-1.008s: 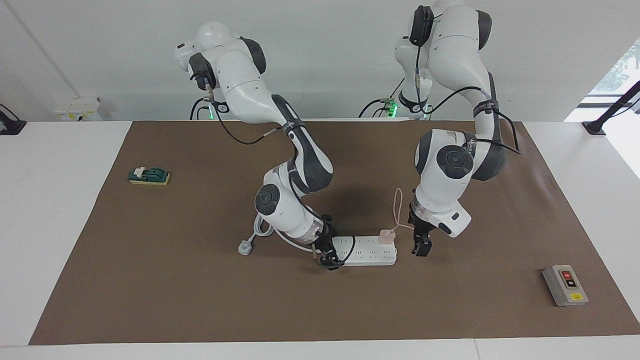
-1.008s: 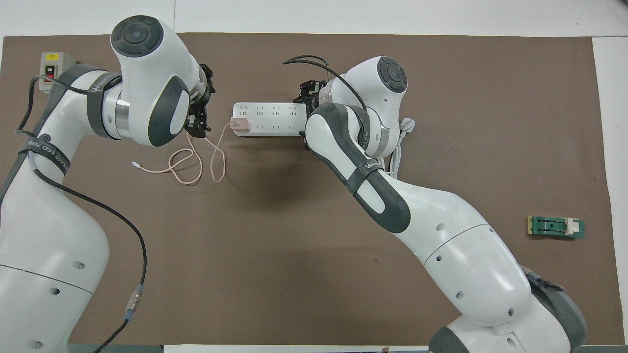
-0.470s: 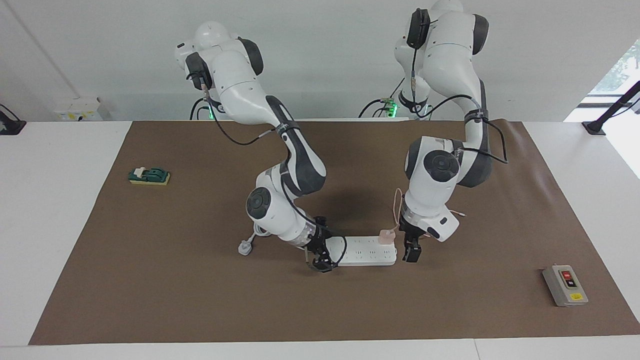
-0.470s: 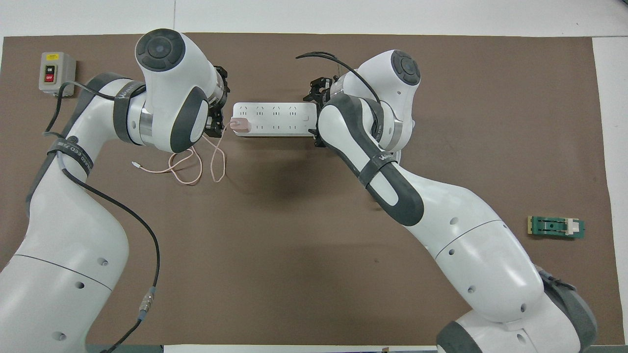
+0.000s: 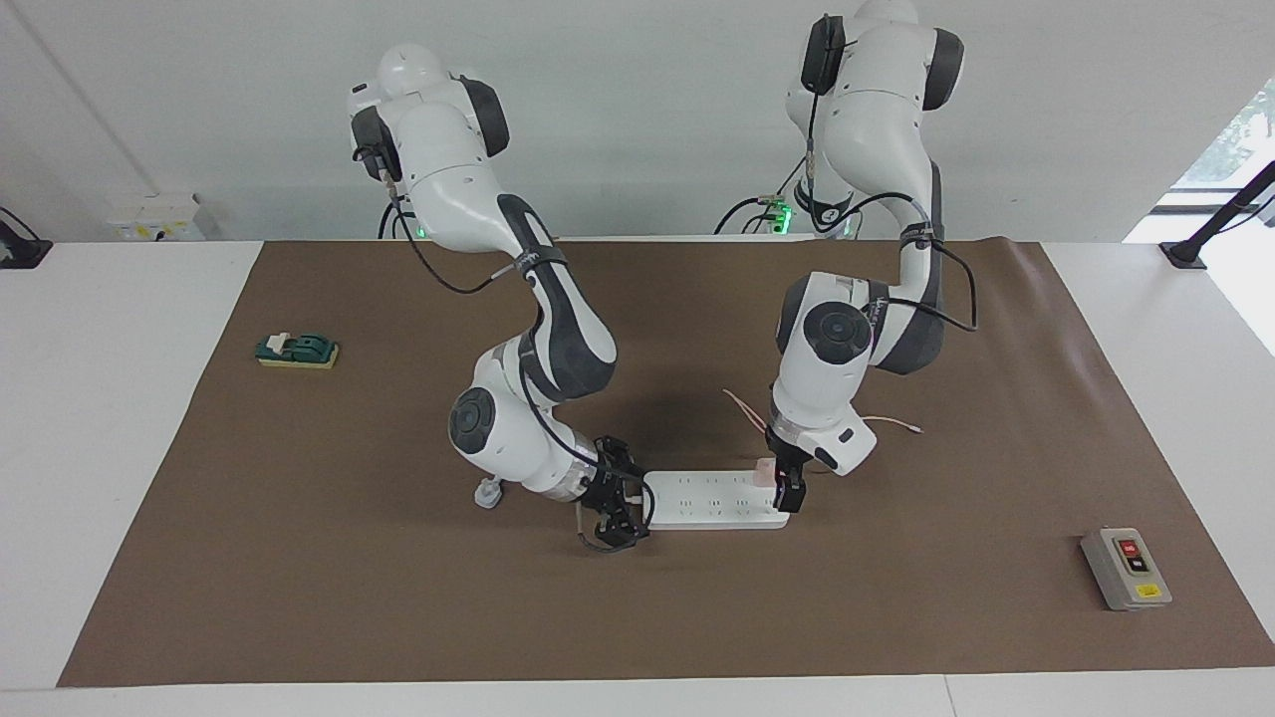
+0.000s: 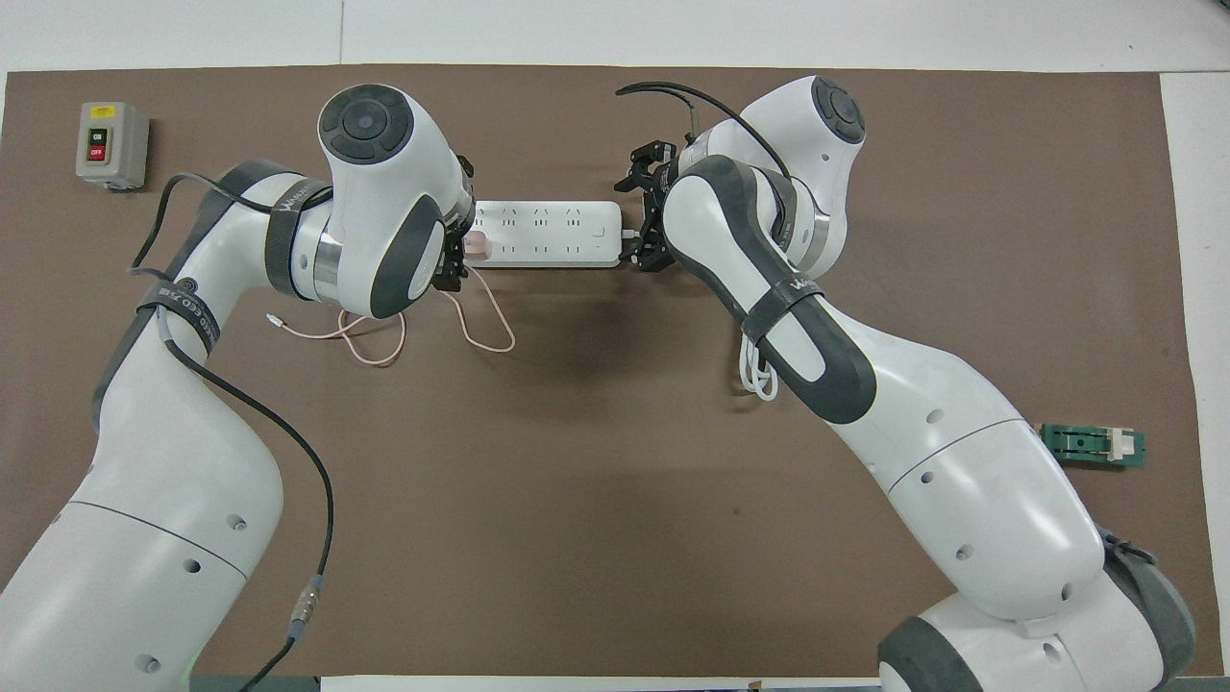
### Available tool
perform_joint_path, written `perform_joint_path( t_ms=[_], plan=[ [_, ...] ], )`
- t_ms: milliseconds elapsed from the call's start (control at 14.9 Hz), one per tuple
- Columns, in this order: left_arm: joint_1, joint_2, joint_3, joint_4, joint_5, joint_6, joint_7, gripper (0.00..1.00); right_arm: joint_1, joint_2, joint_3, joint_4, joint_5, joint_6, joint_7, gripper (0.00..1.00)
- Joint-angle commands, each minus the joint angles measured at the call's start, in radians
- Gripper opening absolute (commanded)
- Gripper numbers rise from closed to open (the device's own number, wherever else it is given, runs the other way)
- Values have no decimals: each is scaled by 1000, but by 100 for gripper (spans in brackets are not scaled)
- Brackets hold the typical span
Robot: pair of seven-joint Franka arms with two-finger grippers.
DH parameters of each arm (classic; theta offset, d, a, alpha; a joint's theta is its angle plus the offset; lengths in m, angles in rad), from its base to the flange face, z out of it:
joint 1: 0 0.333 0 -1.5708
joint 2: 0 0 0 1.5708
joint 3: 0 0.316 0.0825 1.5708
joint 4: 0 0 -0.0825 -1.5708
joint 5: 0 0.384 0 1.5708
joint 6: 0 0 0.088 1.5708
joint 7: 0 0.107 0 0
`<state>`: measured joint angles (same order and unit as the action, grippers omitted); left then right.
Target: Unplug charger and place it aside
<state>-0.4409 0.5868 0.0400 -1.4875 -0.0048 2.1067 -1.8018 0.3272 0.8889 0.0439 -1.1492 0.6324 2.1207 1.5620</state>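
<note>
I need to steady the power strip while the charger (image 6: 476, 244) is unplugged, so next my right gripper should grab hold of the white power strip by its cord end (image 6: 611, 235).
The pale pink charger (image 5: 763, 467) sits plugged into the white power strip (image 5: 707, 498) at the strip's end toward the left arm; it also shows in the overhead view (image 6: 478, 249). Its thin pink cable (image 6: 480, 327) loops on the mat nearer to the robots. My left gripper (image 5: 787, 493) is down at that end of the strip, right against the charger, and my left wrist covers part of both in the overhead view (image 6: 454, 264). My right gripper (image 5: 613, 518) is open and low at the strip's other end (image 6: 642, 219), where the thick white cord leaves it.
A grey box with red and black buttons (image 5: 1126, 568) lies toward the left arm's end of the brown mat. A small green block (image 5: 297, 351) lies toward the right arm's end. The strip's white plug (image 5: 487, 492) and coiled cord (image 6: 759, 370) lie under my right arm.
My left gripper moved in to the charger. My right gripper shifted slightly outward at the strip's cord end. The strip stayed where it was, and the cable loop moved.
</note>
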Motion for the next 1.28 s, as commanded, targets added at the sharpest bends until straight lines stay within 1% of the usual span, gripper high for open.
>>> perform_joint_path(
  t_ms=[0, 67, 202, 269, 336, 538, 605, 672, 806, 874, 941, 1209],
  plan=[
    [-19, -33, 9, -53, 19, 16, -25, 100, -8, -21, 5, 13, 30, -30, -14, 100],
    [-21, -33, 9, -53, 19, 15, -25, 100, -1, -27, 5, 11, 41, -30, -14, 100],
    [-21, -35, 9, -51, 19, -10, -45, 91, 24, -38, 5, 3, 49, -24, -13, 100],
    [-22, -39, 9, -51, 19, -19, -53, 91, 42, -39, 5, -7, 52, -13, -2, 100],
    [-28, -39, 9, -50, 17, -28, -65, 91, 61, -39, 5, -15, 52, 5, 12, 100],
    [-28, -39, 9, -50, 17, -31, -74, 80, 87, -39, 5, -61, 50, 99, 13, 100],
    [-27, -39, 9, -50, 17, -31, -74, 73, 102, -39, 5, -69, 47, 122, 13, 100],
    [-28, -39, 9, -50, 17, -30, -74, 64, 110, -38, 4, -70, 43, 131, 9, 100],
    [-27, -39, 9, -51, 19, -21, -73, 23, 111, -38, 4, -84, 35, 165, -2, 100],
    [-27, -39, 9, -51, 19, -19, -74, 13, 119, -38, 5, -98, 35, 185, -14, 100],
    [-27, -39, 9, -51, 19, -20, -73, 8, 122, -38, 4, -109, 35, 202, -34, 100],
    [-27, -39, 9, -53, 20, -19, -73, 8, 119, -38, 4, -119, 35, 228, -115, 100]
  ],
)
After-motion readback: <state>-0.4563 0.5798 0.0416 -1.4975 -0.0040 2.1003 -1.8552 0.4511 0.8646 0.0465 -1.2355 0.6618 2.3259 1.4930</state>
